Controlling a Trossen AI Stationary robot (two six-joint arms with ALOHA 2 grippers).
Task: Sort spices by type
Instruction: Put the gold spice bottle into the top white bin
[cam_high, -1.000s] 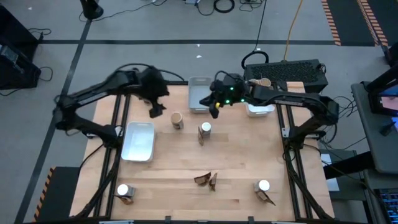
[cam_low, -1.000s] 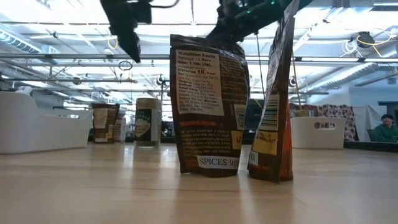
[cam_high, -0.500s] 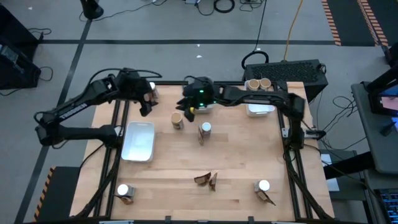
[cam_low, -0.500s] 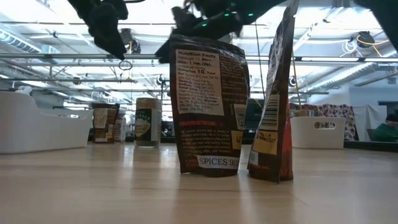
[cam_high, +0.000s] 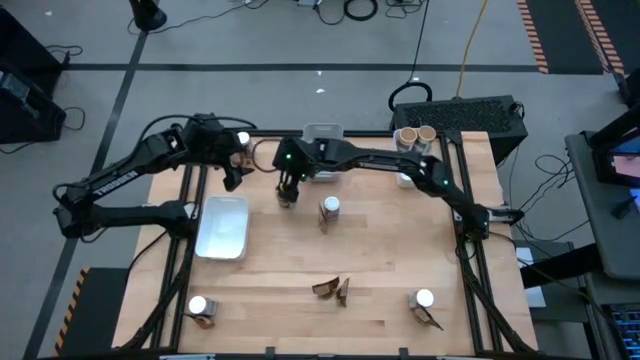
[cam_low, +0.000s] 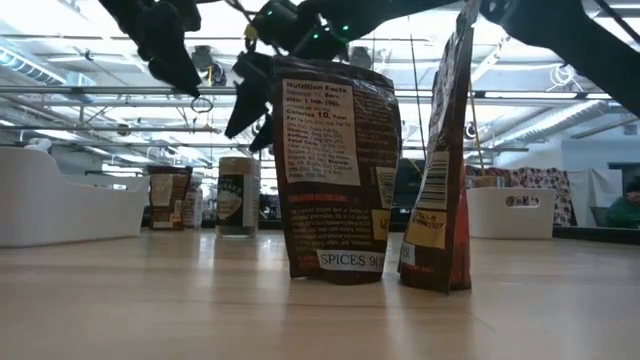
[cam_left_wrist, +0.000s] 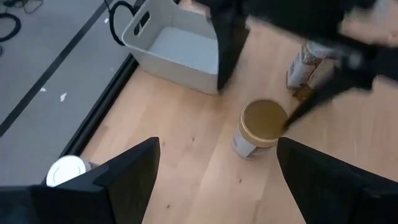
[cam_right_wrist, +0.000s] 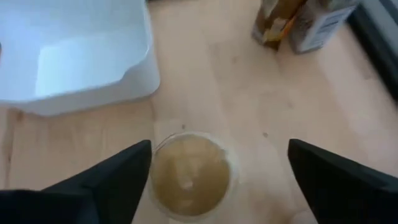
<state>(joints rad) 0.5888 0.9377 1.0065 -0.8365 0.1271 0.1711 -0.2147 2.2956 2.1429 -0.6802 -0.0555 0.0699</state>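
The tan-topped tub is below my gripper's fingers in the right wrist view, so my right gripper would miss it if I closed now. I need to lower my right gripper first.
A round tan-topped tub (cam_high: 287, 195) stands upright on the table's far middle. My right gripper (cam_high: 288, 183) hovers over it, open, its fingers still above the tub (cam_right_wrist: 189, 174) without touching. My left gripper (cam_high: 231, 176) hangs open over the table a little to the tub's left, near a white-capped jar (cam_high: 243, 140); the tub (cam_left_wrist: 260, 127) shows ahead of its fingers. A second jar (cam_high: 330, 207) stands with a packet to the tub's right. Two dark packets (cam_low: 335, 170) stand upright near the table's front middle.
A grey tray (cam_high: 322, 134) sits at the far edge and a white tray (cam_high: 223, 226) at the left; another white tray (cam_high: 412, 180) lies partly under my right arm. Two tubs (cam_high: 414, 135) stand far right. Jars with packets (cam_high: 199, 308) (cam_high: 424, 300) stand at the near corners.
My right gripper has swept from just in front of the grey tray toward the table's left, and now stands over the tan-topped tub. My left gripper has drawn back a little toward the table's left. Nothing on the table has moved.
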